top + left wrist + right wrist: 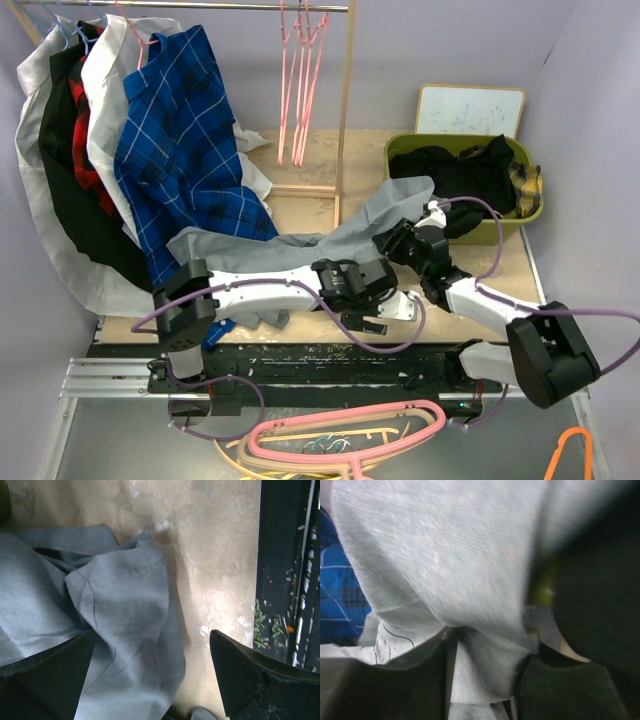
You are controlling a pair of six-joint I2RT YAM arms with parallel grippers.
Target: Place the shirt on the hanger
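I will next grab the grey shirt by its near edge [160, 646] with my left gripper, away from my right gripper's fold, so the shirt spreads out for the hanger.
The grey shirt [345, 232] lies crumpled across the wooden table, from on top of the blue checked shirt's lower end to the green bin. My right gripper [402, 238] is shut on a fold of its cloth [470, 555], which bunches between the fingers [485, 665]. My left gripper [385, 300] is open and low over the shirt's near edge [125, 610]. Its left finger [50, 680] is over the cloth and its right finger [250, 675] is over bare table. The thin pink hangers [300, 80] hang on the rail at the back, away from both grippers.
A blue checked shirt [180, 150] and other clothes hang at back left. A green bin [535, 200] holds a black garment [470, 175], with a whiteboard [470, 110] behind. Thick pink and cream hangers [345, 435] and an orange one [570, 450] lie in front of the bases.
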